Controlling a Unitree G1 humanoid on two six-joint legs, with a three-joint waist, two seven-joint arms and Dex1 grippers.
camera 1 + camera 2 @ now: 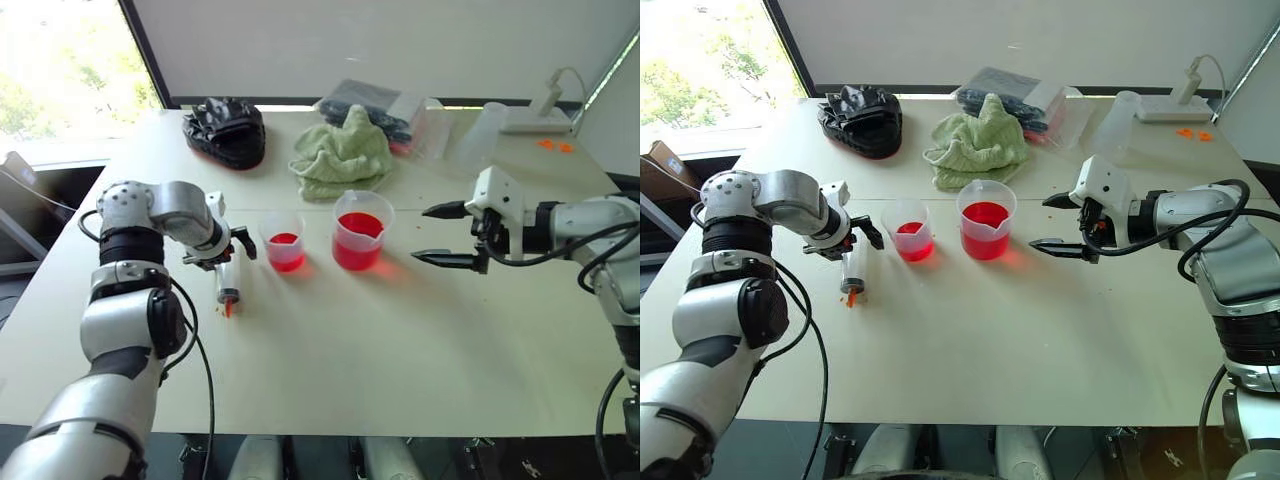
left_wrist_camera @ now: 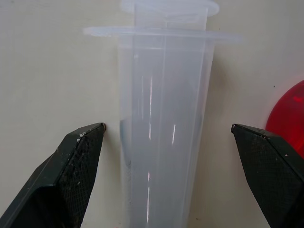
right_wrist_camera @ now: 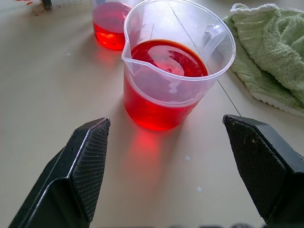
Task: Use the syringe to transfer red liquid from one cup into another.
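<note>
The syringe body (image 1: pixel 228 274) (image 2: pixel 162 130) is between my left gripper's fingers, which reach down close to the table. My left gripper should close on the syringe body now.
The clear syringe (image 1: pixel 228 284) lies flat on the white table (image 1: pixel 400 350), its orange-red tip (image 1: pixel 228 309) pointing toward the front edge. My left gripper (image 1: pixel 222 254) hangs just over its barrel (image 2: pixel 161 142), pointing down, open, one finger (image 2: pixel 76 161) on each side and neither touching. Just right of it stands the smaller cup (image 1: pixel 283 240) with a little red liquid (image 1: pixel 284 239). The larger beaker (image 1: pixel 361 230) beside that holds more red liquid (image 3: pixel 166 57). My right gripper (image 1: pixel 445 236) hovers open to the beaker's right, aimed at it, a short gap away.
A crumpled green towel (image 1: pixel 340 155) lies just behind the beaker. To the towel's left is a black bag (image 1: pixel 225 130), and behind the towel is a plastic packet (image 1: pixel 385 108). A clear container (image 1: pixel 480 135) and a white device (image 1: pixel 535 115) sit at the back right.
</note>
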